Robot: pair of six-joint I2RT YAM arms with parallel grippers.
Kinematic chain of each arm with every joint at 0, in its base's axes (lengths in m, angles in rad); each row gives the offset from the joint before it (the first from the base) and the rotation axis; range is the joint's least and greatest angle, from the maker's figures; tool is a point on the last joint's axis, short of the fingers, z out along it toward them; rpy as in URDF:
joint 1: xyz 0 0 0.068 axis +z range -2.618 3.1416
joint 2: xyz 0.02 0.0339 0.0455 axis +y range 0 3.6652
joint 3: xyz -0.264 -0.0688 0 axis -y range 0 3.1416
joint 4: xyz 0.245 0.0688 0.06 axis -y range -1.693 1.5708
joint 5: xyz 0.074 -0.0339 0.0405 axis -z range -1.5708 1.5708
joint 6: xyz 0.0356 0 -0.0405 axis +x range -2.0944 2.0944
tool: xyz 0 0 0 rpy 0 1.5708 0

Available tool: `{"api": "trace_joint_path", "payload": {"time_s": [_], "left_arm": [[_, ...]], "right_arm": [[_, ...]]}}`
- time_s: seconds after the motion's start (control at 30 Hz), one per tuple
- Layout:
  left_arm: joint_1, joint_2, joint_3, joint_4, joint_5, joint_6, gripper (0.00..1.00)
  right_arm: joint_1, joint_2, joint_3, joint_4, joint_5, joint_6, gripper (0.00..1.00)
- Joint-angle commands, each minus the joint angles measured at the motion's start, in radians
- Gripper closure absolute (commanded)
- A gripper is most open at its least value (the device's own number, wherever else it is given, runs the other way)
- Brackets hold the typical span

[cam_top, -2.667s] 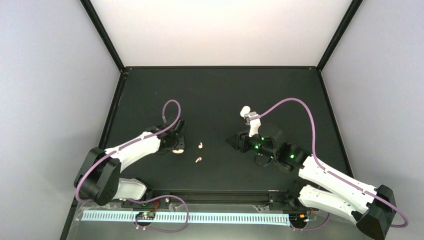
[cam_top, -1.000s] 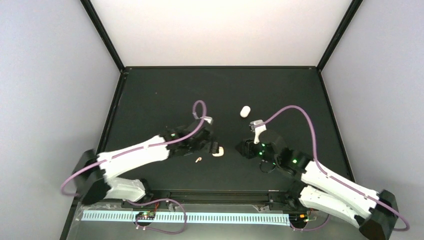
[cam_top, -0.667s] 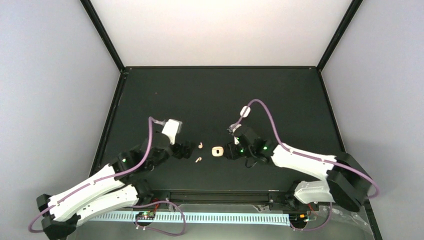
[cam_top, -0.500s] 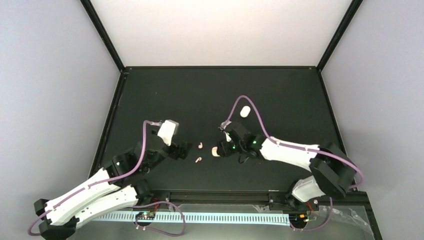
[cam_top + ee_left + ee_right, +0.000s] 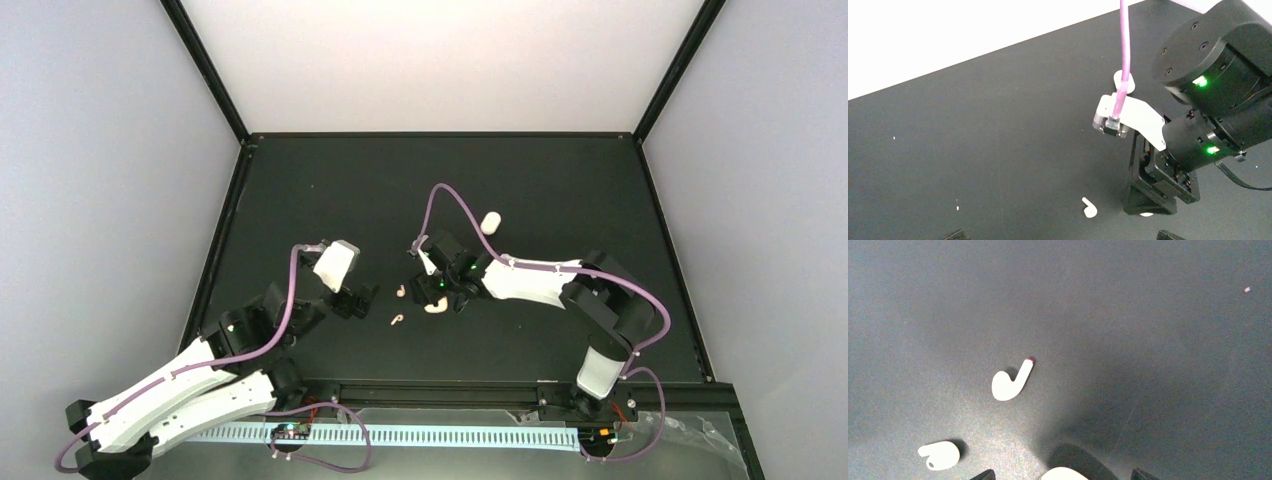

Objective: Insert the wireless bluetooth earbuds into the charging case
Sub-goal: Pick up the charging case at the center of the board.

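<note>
My right gripper needs to move about 4 cm back toward its base and about 2 cm down first and then close on the case. It is past the case [image 5: 437, 308], with only the case's rounded top between my fingers.
The charging case [image 5: 437, 308] lies on the black table, cream-white, partly under my right gripper [image 5: 432, 291]. In the right wrist view only the case's rounded top [image 5: 1064, 473] shows at the bottom edge, between the two dark fingertips [image 5: 984, 474] with a gap on each side; that gripper [image 5: 1063, 476] is open. Two earbuds lie loose just left of the case: one [image 5: 400, 292] [image 5: 1010, 382] with a reddish stem tip, the other [image 5: 397, 320] [image 5: 939, 455] nearer the front. My left gripper [image 5: 362, 297] [image 5: 1062, 236] stands open and empty, left of the earbuds.
A plain white capsule [image 5: 490, 222] [image 5: 1124, 82] lies farther back on the table, behind the right arm. The right arm's purple cable [image 5: 440, 200] loops above the gripper. A raised black rim [image 5: 440, 135] borders the table.
My left gripper let go of the case at the table's middle and drew back left. My right gripper swung left over the case and its jaws widened.
</note>
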Motion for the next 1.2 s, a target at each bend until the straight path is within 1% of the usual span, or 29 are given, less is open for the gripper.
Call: {"api": "trace_joint_path", "payload": {"time_s": [0.0, 0.3, 0.4, 0.53, 0.8, 1.0, 1.17], "left_arm": [[0.004, -0.004, -0.002, 0.028, -0.019, 0.051, 0.01], [0.006, 0.024, -0.002, 0.045, -0.017, 0.066, 0.01], [0.007, 0.030, -0.003, 0.045, -0.015, 0.067, 0.01], [0.007, 0.034, -0.001, 0.046, -0.014, 0.069, 0.01], [0.008, 0.039, -0.002, 0.038, -0.020, 0.066, 0.01], [0.009, 0.042, -0.002, 0.039, -0.024, 0.065, 0.01], [0.008, 0.048, 0.001, 0.037, -0.022, 0.065, 0.01]], "right_arm": [[0.003, 0.012, 0.012, -0.008, -0.062, -0.047, 0.30], [0.006, -0.081, -0.092, -0.001, -0.154, -0.036, 0.32], [0.011, -0.092, -0.101, -0.017, -0.161, -0.043, 0.33], [0.016, -0.091, -0.100, -0.028, -0.121, -0.051, 0.34], [0.063, -0.008, -0.005, -0.129, 0.017, -0.084, 0.34], [0.100, 0.015, 0.001, -0.163, 0.108, -0.074, 0.35], [0.119, 0.024, -0.011, -0.170, 0.144, -0.059, 0.37]]}}
